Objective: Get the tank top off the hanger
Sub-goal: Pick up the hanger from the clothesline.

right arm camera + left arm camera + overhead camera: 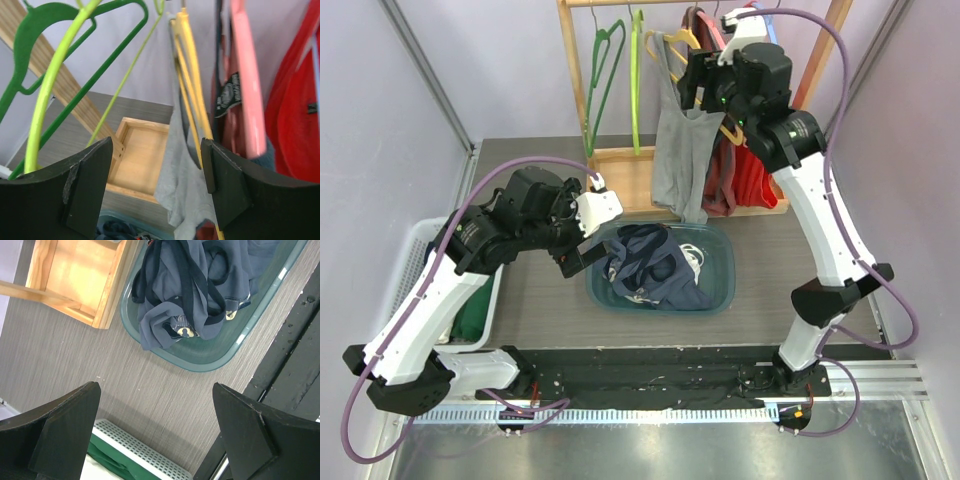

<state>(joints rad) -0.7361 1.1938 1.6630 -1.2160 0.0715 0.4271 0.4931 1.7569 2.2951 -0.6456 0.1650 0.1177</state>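
Observation:
Next, my right gripper grabs the grey tank top's strap and the yellow hanger's arm together at the hanger's shoulder, to allow removing the tank top.
A grey tank top (678, 150) hangs from a yellow hanger (665, 45) on the wooden rack. In the right wrist view the tank top (182, 175) drapes below the yellow hanger (189, 75), with one strap still over it. My right gripper (698, 82) is open up at the hanger's shoulder. In its own view (157, 185) the cloth and a hanger arm lie between the fingers, close to the right finger (225, 185). My left gripper (578, 256) is open and empty, high over the table beside the tub, as its own view (155, 425) shows.
A teal tub (720, 290) holds dark blue clothes (650, 265), also in the left wrist view (195, 285). A green hanger (605, 80), a lime hanger (636, 80) and red garments (750, 175) on a pink and a blue hanger (247, 90) share the rack (620, 185). A white basket (420, 250) stands left.

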